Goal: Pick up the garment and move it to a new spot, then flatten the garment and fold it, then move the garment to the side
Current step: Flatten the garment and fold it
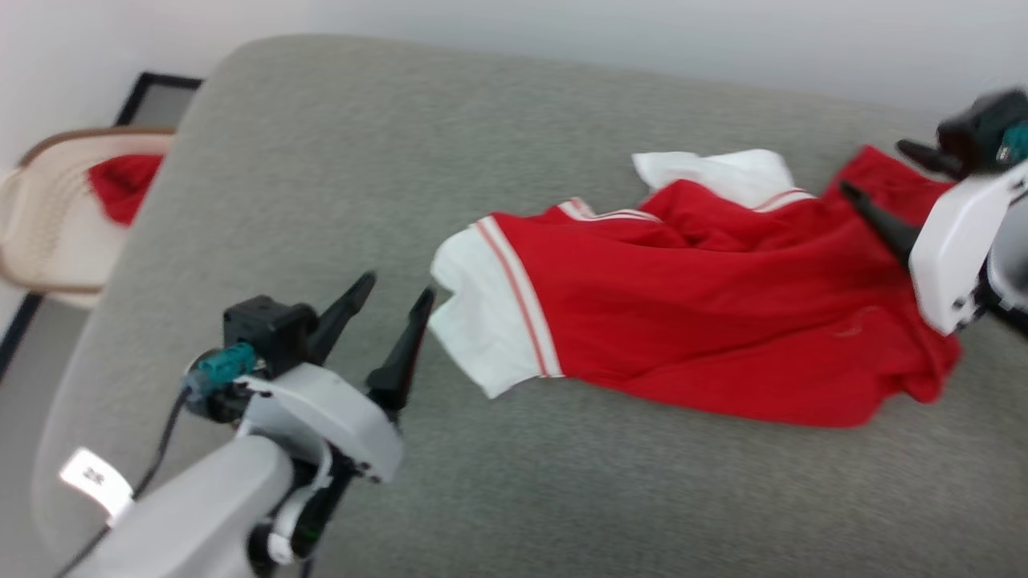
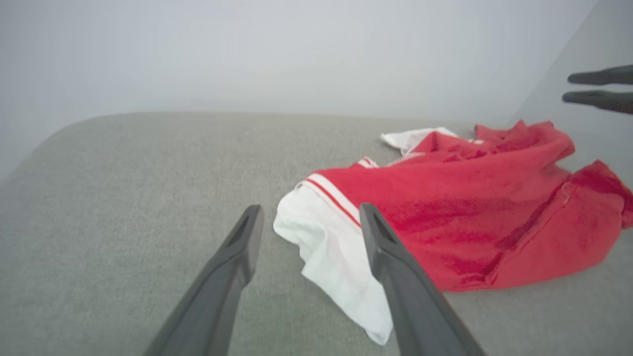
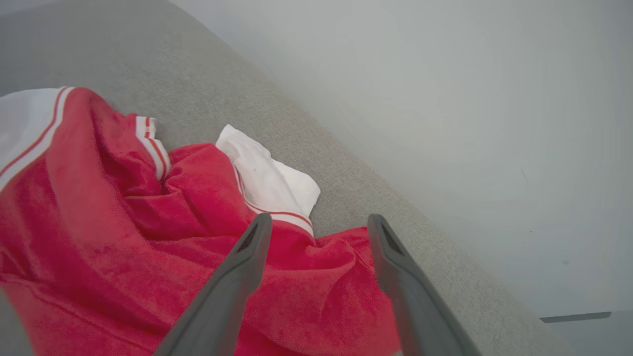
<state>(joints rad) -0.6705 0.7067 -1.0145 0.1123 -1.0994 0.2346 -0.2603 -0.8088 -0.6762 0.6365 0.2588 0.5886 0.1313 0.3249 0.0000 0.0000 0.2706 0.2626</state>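
Next, my left gripper takes hold of the garment by the white sleeve's outer edge [image 1: 463,356], since the red body [image 1: 703,318] lies slack and crumpled on the cushion.
The garment [image 1: 707,313], a red T-shirt with white sleeves and striped trim, lies crumpled on the grey cushioned surface [image 1: 337,160], right of centre. My left gripper [image 1: 399,295] is open, its fingertips just left of the near white sleeve [image 1: 486,329]; in the left wrist view that sleeve [image 2: 321,237] lies between and beyond the fingers of the left gripper [image 2: 310,217]. My right gripper [image 1: 883,170] is open above the garment's far right edge. In the right wrist view the right gripper [image 3: 319,222] hovers over red folds [image 3: 123,232] near the other white sleeve [image 3: 267,180].
A beige woven basket [image 1: 48,233] holding another red cloth [image 1: 124,185] stands at the far left beside the cushion. A pale wall runs behind the cushion's back edge. Bare grey cushion lies in front of and to the left of the garment.
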